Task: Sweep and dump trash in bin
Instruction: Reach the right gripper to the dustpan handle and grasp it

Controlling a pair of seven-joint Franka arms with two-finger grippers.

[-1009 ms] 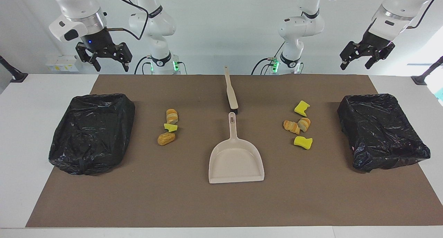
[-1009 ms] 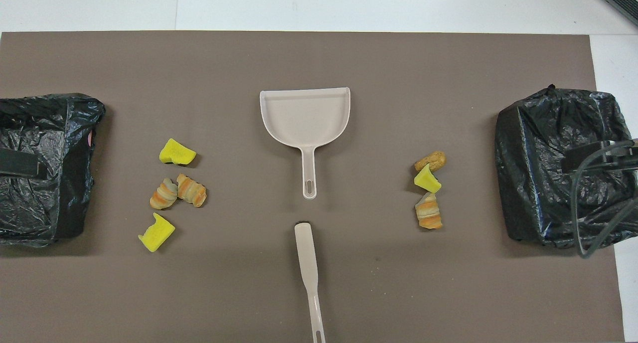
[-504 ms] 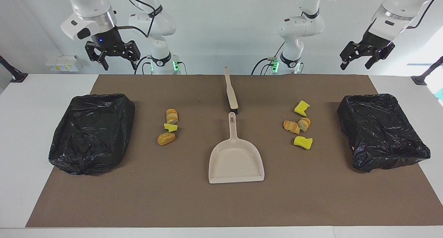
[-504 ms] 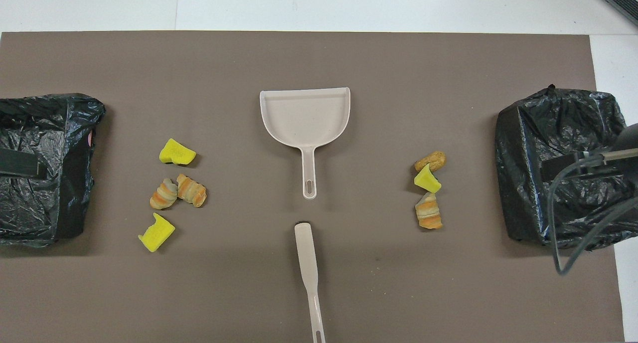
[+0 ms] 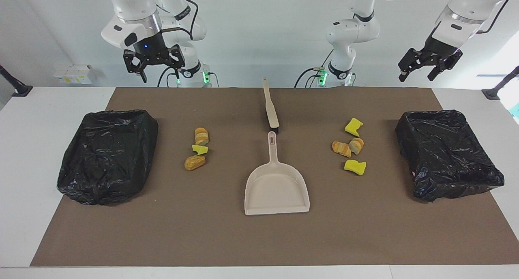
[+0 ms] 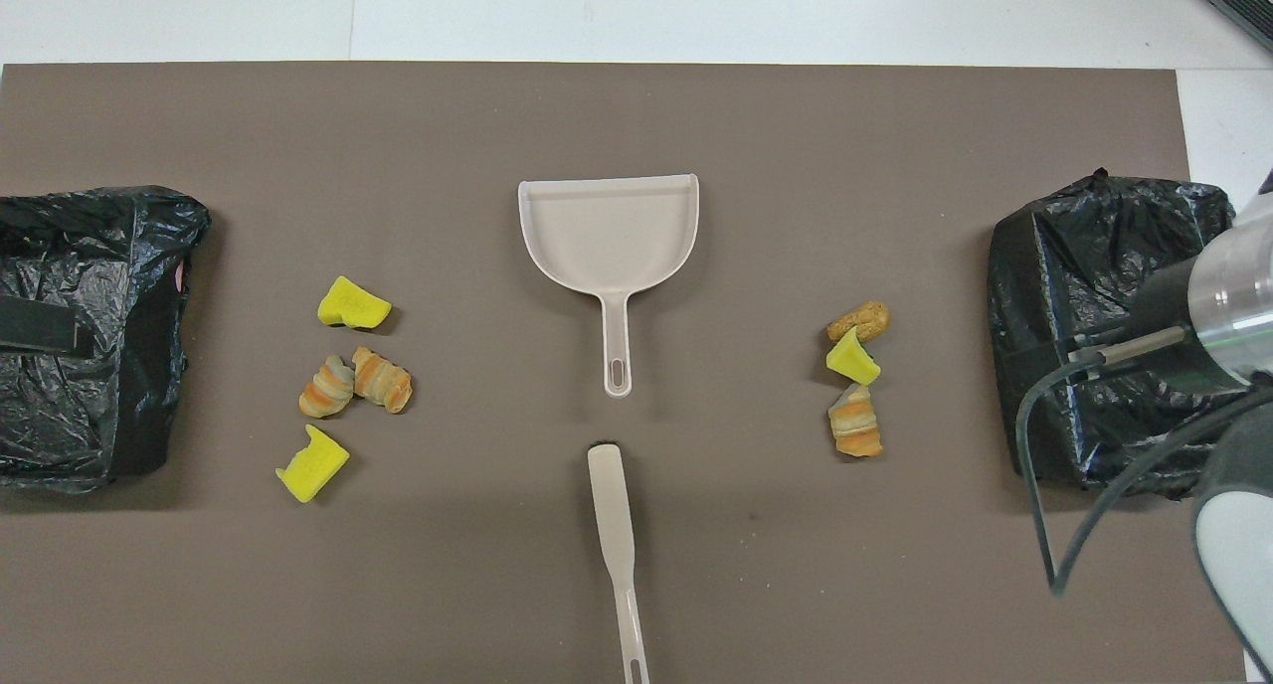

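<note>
My right gripper next needs to grab the beige dustpan by its narrow handle (image 6: 616, 352), since the broad dustpan spreads too wide for the fingers.
The trash lies in two small clusters of yellow sponge chunks and orange-tan bread pieces. One cluster (image 5: 197, 149) (image 6: 855, 366) is toward the right arm's end, the other (image 5: 351, 147) (image 6: 343, 381) toward the left arm's end. Between them rests the beige dustpan (image 5: 276, 189) (image 6: 609, 229), its handle pointing at the robots. The beige brush (image 5: 271, 108) (image 6: 613, 513) lies in line with that handle, nearer the robots. A black-bagged bin (image 5: 107, 153) (image 6: 1084, 296) sits at the right arm's end, another bin (image 5: 446, 153) (image 6: 94, 336) at the left arm's. My right gripper (image 5: 160, 77) hangs open and empty, high over the bin at its end. My left gripper (image 5: 416, 76) waits open, high above its corner.
The brown mat (image 5: 202, 230) (image 6: 796, 147) covers most of the white table (image 5: 28, 149). The right arm's wrist (image 6: 1218, 301) and its cable overlap the bin at that end in the overhead view.
My right gripper has travelled a little along the robots' edge toward the table's middle. The left arm and everything on the mat stayed put.
</note>
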